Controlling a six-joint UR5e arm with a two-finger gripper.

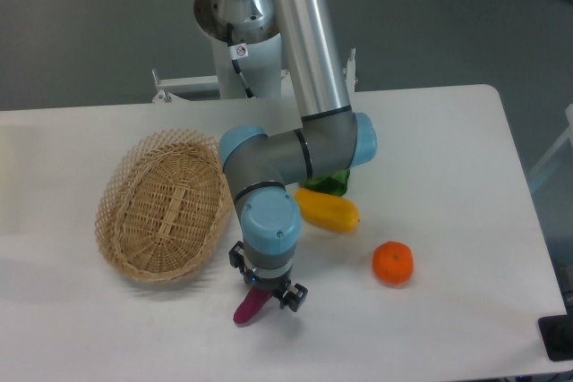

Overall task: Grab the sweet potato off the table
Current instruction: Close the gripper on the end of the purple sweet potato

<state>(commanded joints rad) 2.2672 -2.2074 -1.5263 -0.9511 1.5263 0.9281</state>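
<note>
My gripper grabs the sweet potato by its upper end (261, 293) next, to pick it up from the table.
The sweet potato (246, 310), a small dark magenta tuber, lies on the white table (448, 221) near its front edge, just right of the basket. Only its lower left end shows; the rest is hidden under the gripper. My gripper (266, 285) hangs directly over it, pointing down, with one finger on each side of the tuber's upper end. The jaws stand apart and I see no closing on the tuber.
A woven wicker basket (166, 205) sits to the left. A yellow oblong vegetable (329, 210) and a green item (336, 183) lie just right of the arm. An orange (393, 263) rests further right.
</note>
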